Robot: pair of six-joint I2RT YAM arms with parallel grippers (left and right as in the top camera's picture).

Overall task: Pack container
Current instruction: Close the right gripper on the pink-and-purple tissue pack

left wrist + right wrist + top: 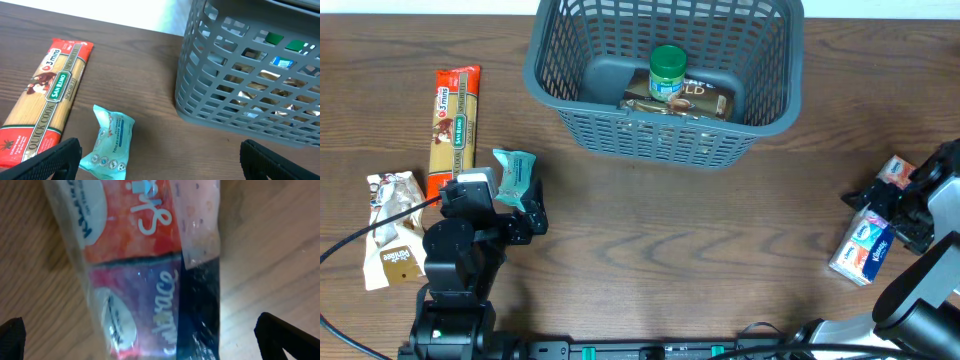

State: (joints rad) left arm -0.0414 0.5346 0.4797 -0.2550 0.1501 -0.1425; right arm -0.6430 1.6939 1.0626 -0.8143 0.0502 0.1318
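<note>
My right gripper lowers first, before it closes. Its fingers stop above the pack (154, 304) in the right wrist view, so a close now would miss it.
The dark grey-blue lattice container (620, 135) stands at the table's far middle and holds a green-lidded jar (667, 72) and a brown packet (705, 100); its side also shows in the left wrist view (235, 85). My left gripper (160, 159) is open, well above the table, with a teal tissue pack (109, 142) lying on the table beyond it. My right gripper (140, 340) is open, just above a plastic-wrapped pack of tissue packets (150, 270) lying at the table's right (865, 248).
A spaghetti packet (453, 125) lies at the left, also in the left wrist view (45, 97). A white and brown snack bag (392, 230) lies at the far left. The teal pack (513, 172) sits beside the spaghetti.
</note>
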